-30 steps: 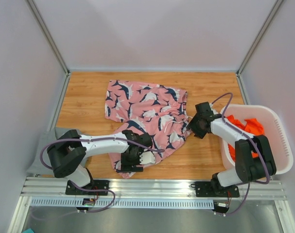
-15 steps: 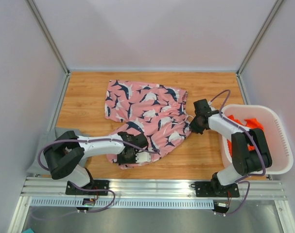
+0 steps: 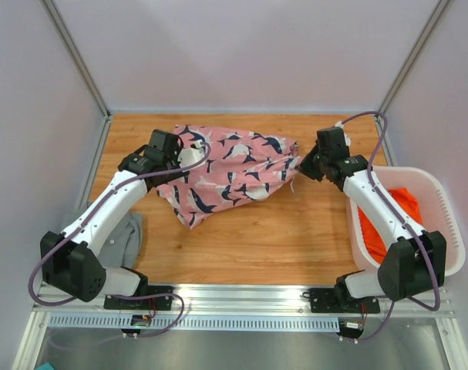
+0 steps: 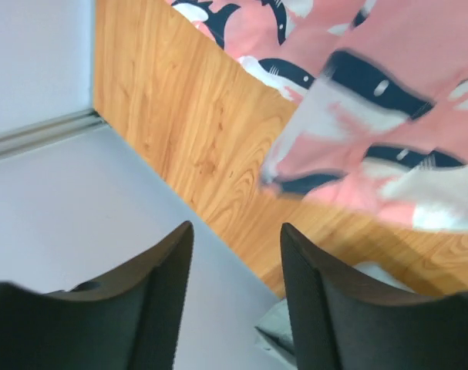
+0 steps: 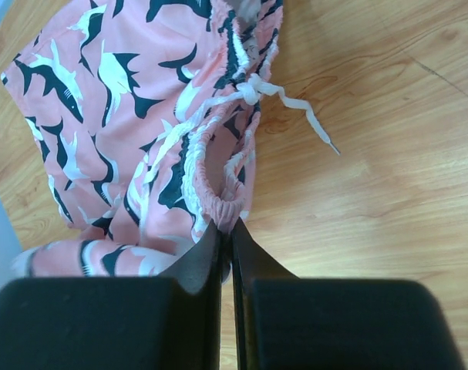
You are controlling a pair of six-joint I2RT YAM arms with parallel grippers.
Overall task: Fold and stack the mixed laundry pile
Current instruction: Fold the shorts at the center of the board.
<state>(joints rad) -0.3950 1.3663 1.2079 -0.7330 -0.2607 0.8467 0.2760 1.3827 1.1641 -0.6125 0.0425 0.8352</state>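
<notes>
My right gripper holds the waistband of the pink shorts (image 3: 234, 173), so next my left gripper should grab them by the loose end (image 3: 167, 190) opposite the waistband and spread them for folding.
The pink shorts (image 3: 234, 173) with a dark-and-white shark pattern lie bunched across the back middle of the wooden table. My right gripper (image 3: 304, 165) holds their right edge. In the right wrist view it (image 5: 227, 223) is shut on the gathered waistband of the shorts (image 5: 126, 116), beside the white drawstring (image 5: 295, 108). My left gripper (image 3: 183, 158) hovers over the shorts' left end. In the left wrist view it (image 4: 236, 227) stands open with nothing between its fingers, and the shorts (image 4: 388, 100) are blurred beyond them. An orange garment (image 3: 407, 200) lies in the basket.
A white slotted basket (image 3: 449, 223) stands at the right edge of the table. A grey garment (image 3: 126, 235) lies on the table's near-left corner and shows at the bottom of the left wrist view (image 4: 284, 335). Grey walls enclose the table on three sides.
My left gripper shut on the shorts' near hem, carried it to the back left and has opened. My right gripper shut on the waistband and moved back. The shorts now lie folded over.
</notes>
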